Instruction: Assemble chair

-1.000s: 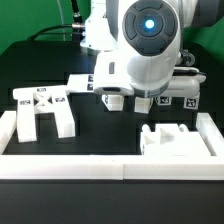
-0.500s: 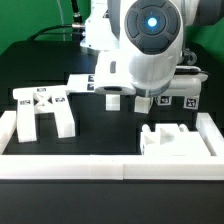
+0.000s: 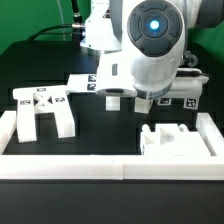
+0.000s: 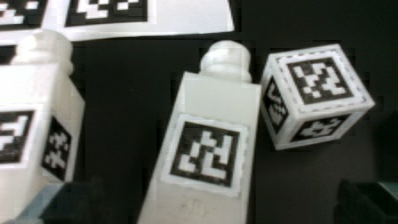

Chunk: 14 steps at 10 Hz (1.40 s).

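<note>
My gripper grabs the white chair leg by its tagged body next. Then the leg's narrow peg end is free to fit into the seat block.
In the wrist view a long white chair leg with a square tag lies on the black table. My gripper is open, with one dark finger on each side of the leg's near end and a gap on both sides. A small tagged white block lies beside the leg. Another long tagged white part lies on the other side. In the exterior view the arm hides the gripper; small white parts show beneath it. The cross-braced frame lies at the exterior view's left, and the seat block at the front right.
The marker board lies just beyond the leg's far end and also shows behind the arm in the exterior view. A long white rail edges the table's front and sides.
The arm has shifted very slightly. The parts on the table have not moved.
</note>
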Tool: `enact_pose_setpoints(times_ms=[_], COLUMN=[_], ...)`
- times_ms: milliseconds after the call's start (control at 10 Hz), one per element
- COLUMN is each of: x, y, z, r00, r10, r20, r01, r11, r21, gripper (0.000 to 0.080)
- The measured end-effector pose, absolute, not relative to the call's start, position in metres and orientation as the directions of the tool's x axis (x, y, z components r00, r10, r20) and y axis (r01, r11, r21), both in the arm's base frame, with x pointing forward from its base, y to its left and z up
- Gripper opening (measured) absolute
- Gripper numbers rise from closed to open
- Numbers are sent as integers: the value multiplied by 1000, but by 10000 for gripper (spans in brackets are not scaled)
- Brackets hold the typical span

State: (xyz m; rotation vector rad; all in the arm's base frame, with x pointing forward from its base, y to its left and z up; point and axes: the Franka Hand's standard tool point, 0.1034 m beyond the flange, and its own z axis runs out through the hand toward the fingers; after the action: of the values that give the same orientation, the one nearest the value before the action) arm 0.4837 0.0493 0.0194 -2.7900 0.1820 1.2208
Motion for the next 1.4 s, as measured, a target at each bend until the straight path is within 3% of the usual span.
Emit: enact_pose_setpoints(times_ms=[500, 700, 800, 900, 1400], x=[475, 473, 472, 472, 475], y=[49, 48, 48, 48, 47], z=[8, 7, 6, 6, 12], r00=[670, 666, 666, 666, 665], r10=[-81, -80, -79, -78, -64], r20=[-738, -742, -742, -742, -744], r01=[-150, -150, -149, -149, -140], r11=[-988, -988, -988, -988, -989], r21=[-28, -28, -28, -29, -39], gripper=[648, 372, 372, 291, 291])
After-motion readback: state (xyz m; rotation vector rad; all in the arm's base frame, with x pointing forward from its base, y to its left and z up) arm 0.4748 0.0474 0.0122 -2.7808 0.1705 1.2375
